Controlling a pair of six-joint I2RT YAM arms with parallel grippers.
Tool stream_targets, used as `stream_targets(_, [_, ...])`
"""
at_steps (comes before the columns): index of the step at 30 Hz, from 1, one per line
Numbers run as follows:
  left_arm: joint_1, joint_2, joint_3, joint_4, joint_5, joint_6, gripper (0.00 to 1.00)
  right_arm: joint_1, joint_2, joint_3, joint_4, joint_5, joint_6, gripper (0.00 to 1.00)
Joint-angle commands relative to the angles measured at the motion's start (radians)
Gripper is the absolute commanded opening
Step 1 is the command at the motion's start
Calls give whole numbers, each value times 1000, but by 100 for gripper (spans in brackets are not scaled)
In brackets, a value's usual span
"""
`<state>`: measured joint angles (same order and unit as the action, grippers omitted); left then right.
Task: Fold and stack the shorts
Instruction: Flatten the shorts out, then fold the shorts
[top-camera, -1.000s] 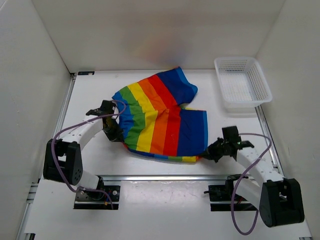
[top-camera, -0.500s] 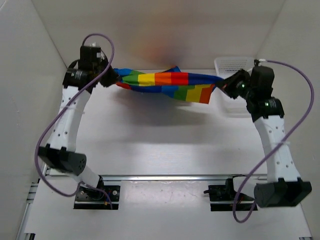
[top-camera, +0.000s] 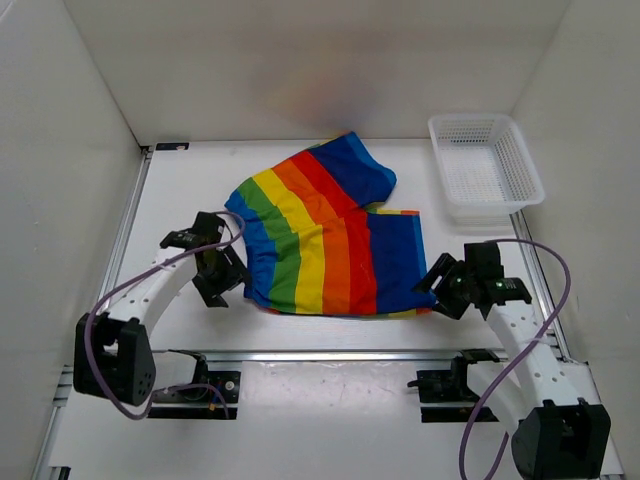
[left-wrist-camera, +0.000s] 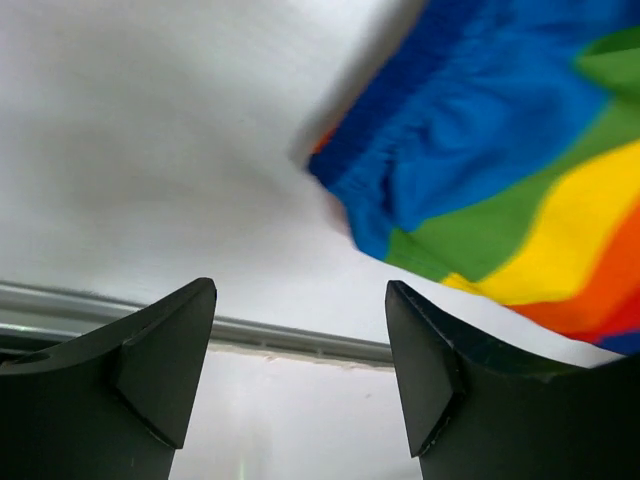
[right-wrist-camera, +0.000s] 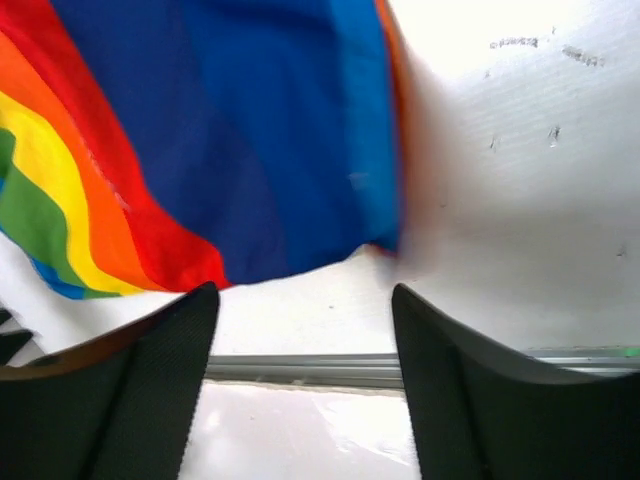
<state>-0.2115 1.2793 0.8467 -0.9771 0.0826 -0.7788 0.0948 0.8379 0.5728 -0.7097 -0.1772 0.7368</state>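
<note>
My left gripper is going to pinch the shorts (top-camera: 325, 235) next at the near corner of the blue gathered waistband, to fold the near side over.
The rainbow-striped shorts (top-camera: 325, 235) lie spread on the white table, one leg angled toward the back and the other reaching right. My left gripper (top-camera: 222, 272) stands open just left of the shorts' near-left edge, holding nothing. In the left wrist view the blue gathered waistband (left-wrist-camera: 420, 160) lies beyond the open fingers (left-wrist-camera: 165, 350). My right gripper (top-camera: 441, 285) is open just off the shorts' near-right corner. In the right wrist view the dark blue stripe (right-wrist-camera: 250, 150) lies past the spread fingers (right-wrist-camera: 160, 360), and only bare table shows between them.
A white mesh basket (top-camera: 485, 165) stands at the back right of the table. A metal rail (top-camera: 330, 353) runs along the table's near edge. White walls enclose the left, back and right sides.
Half a second ago both grippers were holding the shorts up in the air toward the back of the table. Now the shorts lie on the table, both arms are low at the front, and both grippers have opened.
</note>
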Motion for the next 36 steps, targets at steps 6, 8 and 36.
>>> stream_targets(6, [-38, -75, -63, 64, 8, -85, 82, -1, 6, 44, -140, 116, 30, 85])
stream_targets(8, [-66, -57, -72, 98, 26, -85, 88, -1, -8, -2, -140, 96, 70, 85])
stream_targets(36, [-163, 108, -61, 264, 39, -125, 10, 22, 66, -108, 181, 86, 182, 0])
